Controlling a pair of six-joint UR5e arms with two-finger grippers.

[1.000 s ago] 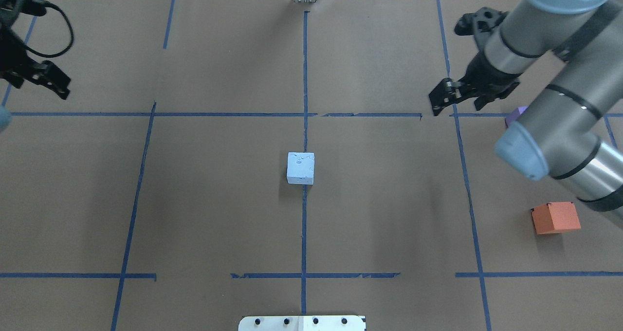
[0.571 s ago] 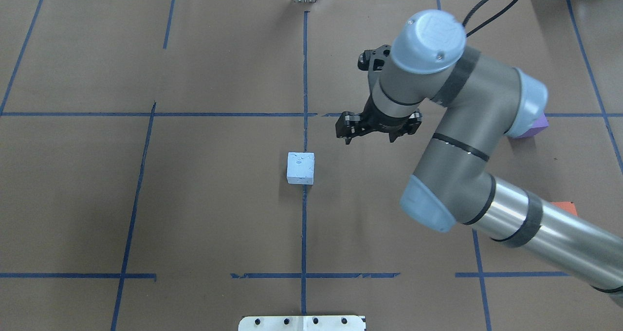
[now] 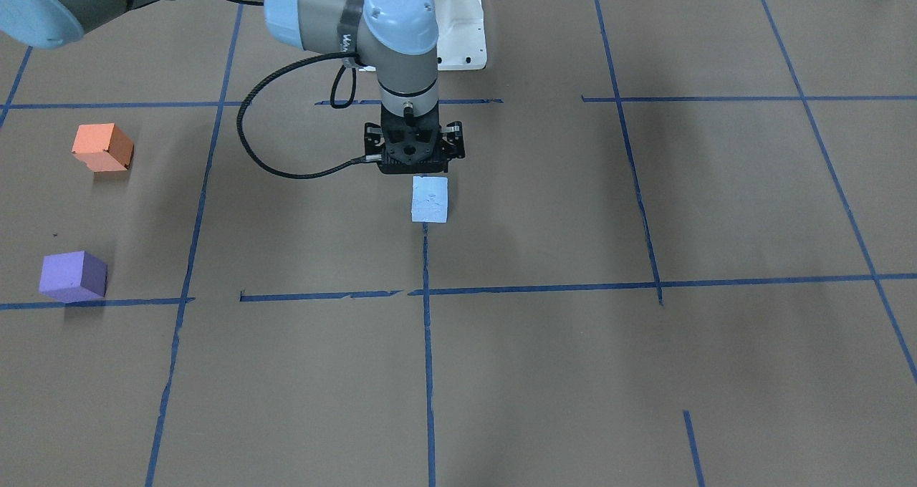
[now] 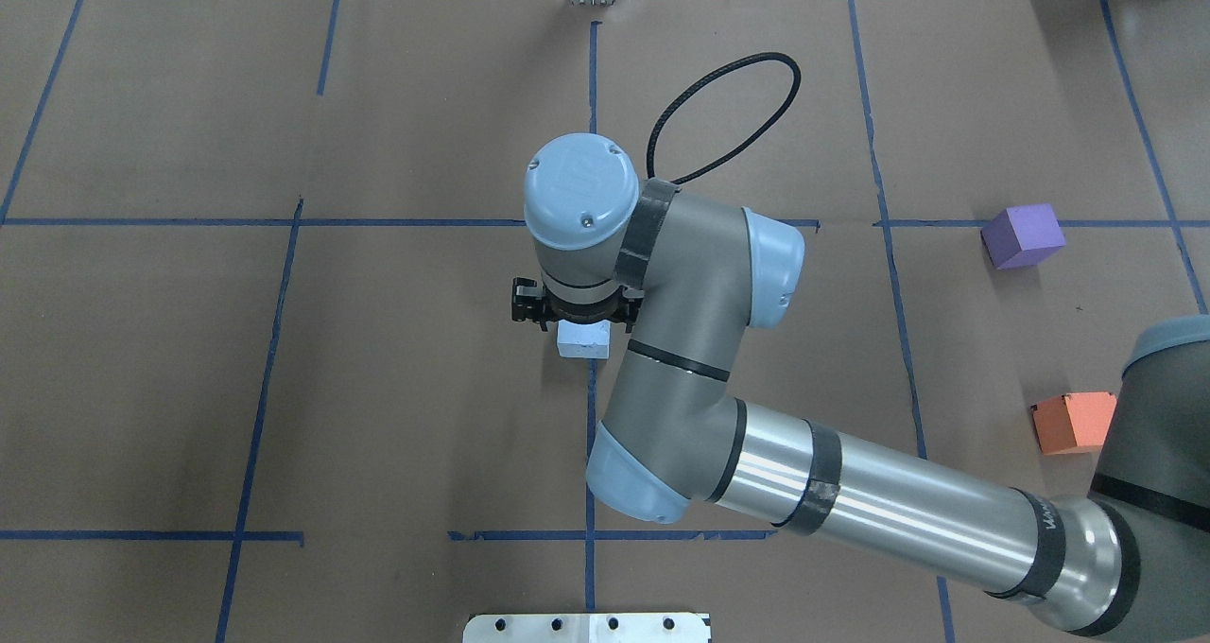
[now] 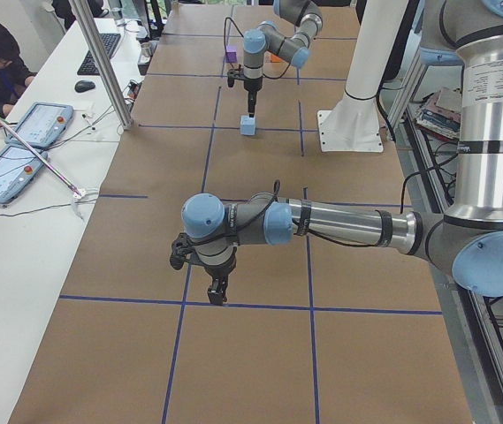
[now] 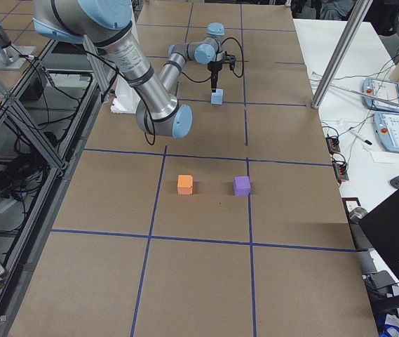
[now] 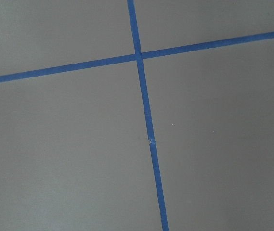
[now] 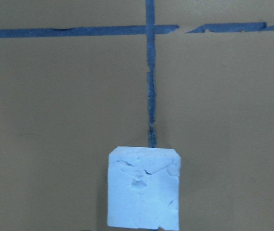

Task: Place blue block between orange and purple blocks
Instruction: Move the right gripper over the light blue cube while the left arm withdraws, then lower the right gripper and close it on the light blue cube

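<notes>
My right gripper grabs the pale blue block by its opposite sides next, to fill the gap between the orange and purple blocks.
The pale blue block [image 4: 582, 338] sits at the table's centre on a blue tape line; it also shows in the front view [image 3: 430, 199] and low in the right wrist view [image 8: 144, 187]. My right gripper [image 3: 414, 166] hangs straight above it, its jaws spread, holding nothing. The purple block [image 4: 1022, 235] and the orange block [image 4: 1073, 423] stand apart on the right side, with a bare gap between them. My left gripper [image 5: 217, 291] shows only in the exterior left view, low over the table's left part; I cannot tell whether it is open or shut.
Blue tape lines [image 4: 591, 435] divide the brown paper-covered table. The white robot base plate [image 4: 586, 627] lies at the near edge. My right arm [image 4: 851, 501] stretches from the right edge to the centre. A side table with tablets [image 5: 21, 141] stands beyond the far edge.
My right arm has swung from the right side to the centre and now hangs over the blue block. My left gripper has left the overhead view. The blocks have not moved.
</notes>
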